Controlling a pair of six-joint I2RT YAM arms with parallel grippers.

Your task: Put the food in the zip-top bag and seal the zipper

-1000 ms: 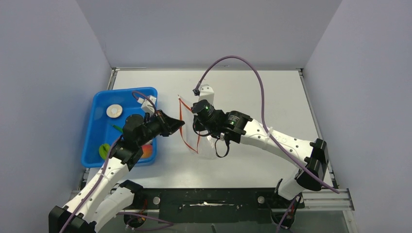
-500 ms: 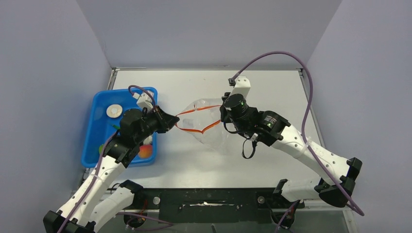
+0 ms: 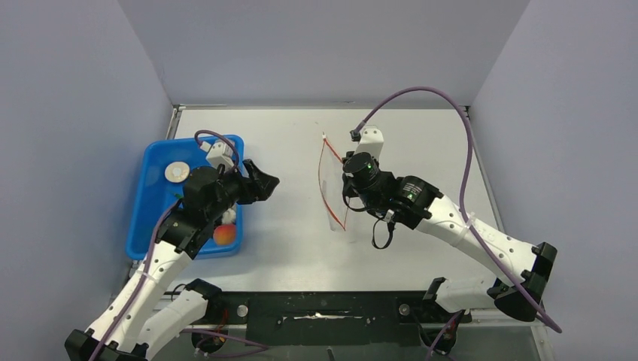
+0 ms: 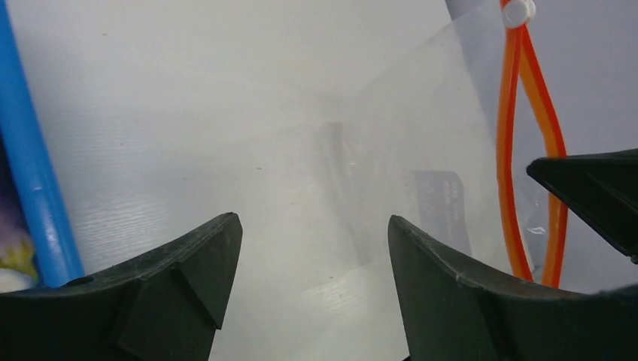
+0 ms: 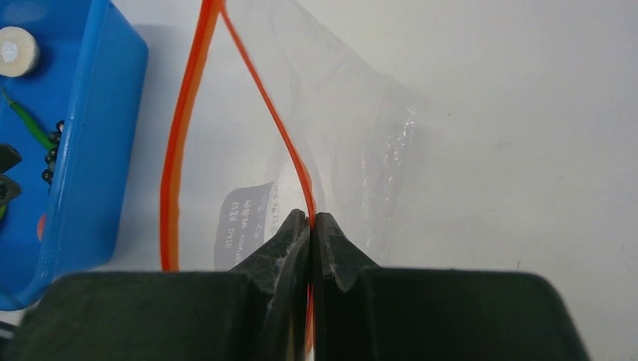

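The left gripper needs to leave one end of the white food beside the orange-red fruit [image 3: 223, 235] free to go into the bag's opening, so it needs to grab the food by the other end.
The clear zip-top bag [image 3: 336, 197] hangs upright at the table's middle, its mouth parted toward the left. My right gripper [image 5: 311, 218] is shut on one side of the red zipper [image 5: 290, 150]; the other side [image 5: 180, 128] bows free. My left gripper [image 3: 265, 185] stands open and empty by the blue tray [image 3: 154, 197], apart from the bag. Its fingers [image 4: 203, 263] frame bare table, with the zipper [image 4: 508, 150] off to the right. In the tray lie the food: a pale disc [image 3: 177, 172], an orange-red fruit [image 3: 223, 235], a green pod [image 5: 26, 120] and dark grapes [image 5: 51, 150].
The tray's rim [image 4: 34, 188] runs close to my left gripper's left finger. A white slider tab [image 4: 519, 11] sits at the far end of the zipper. Grey walls close in the table on three sides. Purple cables loop over both arms.
My left gripper has let go of the bag's mouth, opened and drawn back toward the tray. The mouth is still open, and the bag now hangs from my right gripper alone.
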